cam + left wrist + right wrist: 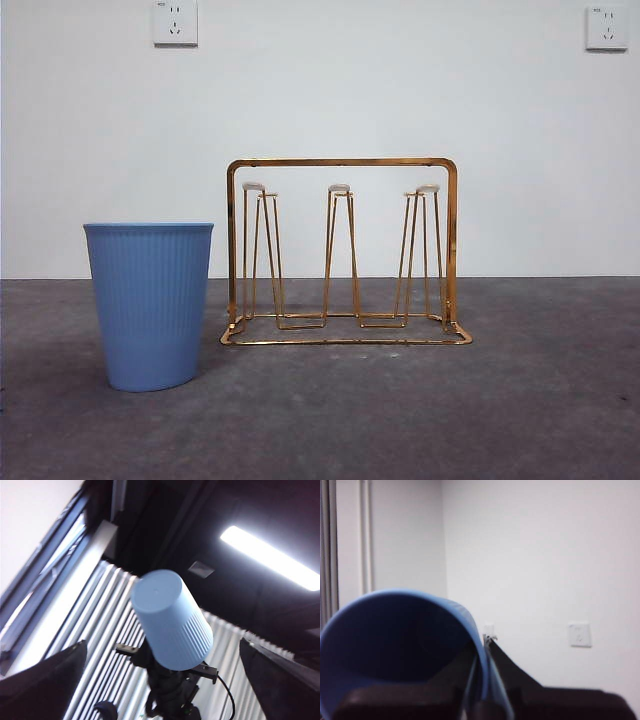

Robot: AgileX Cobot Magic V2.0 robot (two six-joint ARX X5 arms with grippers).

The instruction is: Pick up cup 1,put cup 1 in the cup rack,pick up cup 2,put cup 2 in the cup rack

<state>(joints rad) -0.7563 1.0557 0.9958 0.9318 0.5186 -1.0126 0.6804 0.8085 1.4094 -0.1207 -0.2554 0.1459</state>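
Note:
Next, my left gripper grips the held blue cup around its base end (162,605) to hang it with its opening down in the cup rack.
The gold wire cup rack (340,162) stands mid-table with bare prongs. One blue ribbed cup (150,305) stands upright on the table to the rack's left. Neither arm shows in the front view. A second blue cup (395,645) is held by its rim, with my right gripper (482,650) shut on its wall. The left wrist view looks up toward the ceiling and shows that cup (172,625) upside down on the right arm's gripper (170,690). My left gripper (162,642) is open, its jaws wide apart with nothing between them.
The grey table (520,400) runs back to a white wall with two sockets (175,22). A ceiling light (270,557) and vertical blinds fill the left wrist view.

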